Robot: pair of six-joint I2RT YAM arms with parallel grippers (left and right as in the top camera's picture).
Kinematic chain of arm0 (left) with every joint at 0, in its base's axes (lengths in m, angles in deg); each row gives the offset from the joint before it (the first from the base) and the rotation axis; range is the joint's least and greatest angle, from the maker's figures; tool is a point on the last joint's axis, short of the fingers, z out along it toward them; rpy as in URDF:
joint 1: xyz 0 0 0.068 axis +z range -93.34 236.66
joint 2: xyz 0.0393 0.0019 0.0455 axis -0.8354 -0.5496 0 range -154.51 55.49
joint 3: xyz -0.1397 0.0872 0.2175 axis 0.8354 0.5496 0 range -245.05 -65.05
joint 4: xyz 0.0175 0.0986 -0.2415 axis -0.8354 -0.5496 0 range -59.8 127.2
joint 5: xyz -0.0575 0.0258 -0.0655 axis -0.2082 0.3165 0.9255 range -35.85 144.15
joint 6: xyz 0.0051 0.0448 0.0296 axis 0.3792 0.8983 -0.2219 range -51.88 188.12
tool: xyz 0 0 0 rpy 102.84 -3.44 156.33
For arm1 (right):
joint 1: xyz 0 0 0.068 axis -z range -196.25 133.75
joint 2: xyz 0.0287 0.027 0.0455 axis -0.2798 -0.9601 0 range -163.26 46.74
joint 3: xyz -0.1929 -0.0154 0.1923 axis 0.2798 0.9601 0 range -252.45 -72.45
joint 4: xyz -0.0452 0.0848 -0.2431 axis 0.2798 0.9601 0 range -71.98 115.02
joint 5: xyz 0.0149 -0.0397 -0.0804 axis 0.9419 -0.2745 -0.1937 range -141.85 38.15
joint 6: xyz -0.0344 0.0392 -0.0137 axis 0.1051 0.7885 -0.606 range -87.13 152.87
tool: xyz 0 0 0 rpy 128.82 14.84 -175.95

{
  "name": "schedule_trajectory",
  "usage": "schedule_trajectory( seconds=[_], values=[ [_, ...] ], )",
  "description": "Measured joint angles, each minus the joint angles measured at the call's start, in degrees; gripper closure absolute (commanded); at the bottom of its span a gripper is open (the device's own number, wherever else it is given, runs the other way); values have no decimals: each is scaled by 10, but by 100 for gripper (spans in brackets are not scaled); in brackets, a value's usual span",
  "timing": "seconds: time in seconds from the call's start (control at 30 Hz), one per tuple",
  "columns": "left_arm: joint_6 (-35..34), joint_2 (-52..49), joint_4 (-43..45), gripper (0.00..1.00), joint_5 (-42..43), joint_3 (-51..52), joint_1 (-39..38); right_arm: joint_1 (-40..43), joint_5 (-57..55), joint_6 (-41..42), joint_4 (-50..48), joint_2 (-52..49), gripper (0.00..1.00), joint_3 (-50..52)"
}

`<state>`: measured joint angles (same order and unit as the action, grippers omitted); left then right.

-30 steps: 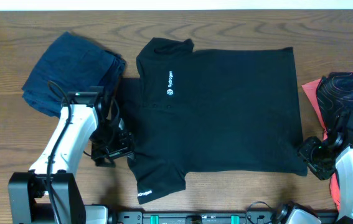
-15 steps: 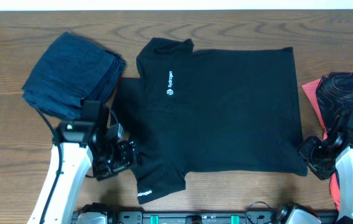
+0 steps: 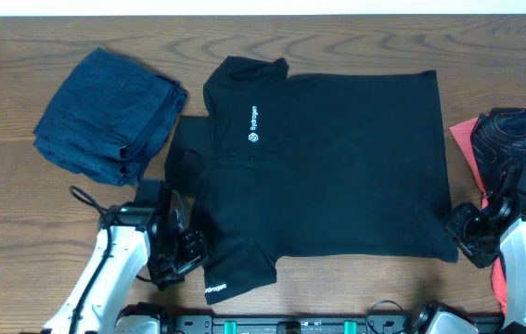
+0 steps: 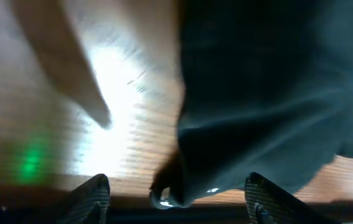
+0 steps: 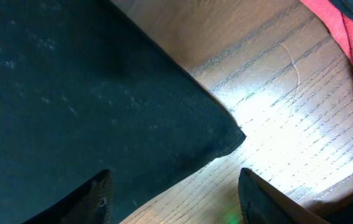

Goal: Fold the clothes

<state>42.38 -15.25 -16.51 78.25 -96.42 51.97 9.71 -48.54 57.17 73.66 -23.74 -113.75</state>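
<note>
The robot's right gripper next needs to grab the black shirt by its front corner nearest the coral edge, to fold the shirt's front side over its body.
A black short-sleeved shirt (image 3: 337,167) with a small white chest logo lies spread flat mid-table, collar toward the back left. My left gripper (image 3: 188,249) is open at the shirt's front left sleeve. In the left wrist view, a dark cloth edge (image 4: 238,124) lies on the table ahead of the spread fingers (image 4: 176,205). My right gripper (image 3: 462,237) is open at the shirt's front right corner. In the right wrist view, that corner (image 5: 223,140) lies flat on the wood just ahead of the fingers (image 5: 176,202).
A pile of folded navy garments (image 3: 105,111) sits at the back left. A black-and-coral line-patterned garment (image 3: 513,134) lies at the right edge, and its coral edge shows in the right wrist view (image 5: 350,43). The wooden table (image 3: 58,204) is bare around them.
My left arm has pulled back toward the table's front, and its gripper has slid along the shirt's left sleeve toward the front. The right arm and shirt have not moved.
</note>
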Motion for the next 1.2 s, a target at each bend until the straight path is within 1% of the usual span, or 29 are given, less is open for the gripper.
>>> schedule_trajectory(
  seconds=[0.2, 0.27, 0.37, 0.43, 0.5, 0.63, 0.7, 0.83, 0.97, 1.1, 1.2],
  values=[
    [-14, -33, 14, 37, 1, 13, -19, 0, 1, 0, -5, 0, 37, 0],
    [-20, -45, 28, 41, 2, 13, -35, 0, 1, 0, -6, 0, 37, 0],
    [-35, -60, 45, 49, 3, 13, -63, 0, 1, 0, -6, 0, 36, 0],
    [-44, -66, 51, 56, 4, 13, -80, 0, 1, 0, -6, 0, 37, 0],
    [-50, -69, 55, 67, 6, 13, -93, 0, 1, 0, -7, 0, 36, 0],
    [-59, -69, 57, 86, 10, 13, -97, 0, 1, 0, -10, 0, 36, 0],
    [-59, -69, 55, 93, 10, 13, -97, 0, 1, 0, -12, 0, 36, 0],
    [-55, -69, 26, 94, 10, -1, -97, 0, 1, 0, -15, 0, 36, 0],
    [-39, -68, -12, 94, 10, -59, -96, 0, -8, 0, -17, 0, 31, 0],
    [-21, -62, -40, 94, 0, -113, -87, 10, -23, 0, -17, 0, 30, 0],
    [-11, -56, -48, 94, -9, -133, -82, 30, -29, 0, -15, -2, 30, 0]
  ],
)
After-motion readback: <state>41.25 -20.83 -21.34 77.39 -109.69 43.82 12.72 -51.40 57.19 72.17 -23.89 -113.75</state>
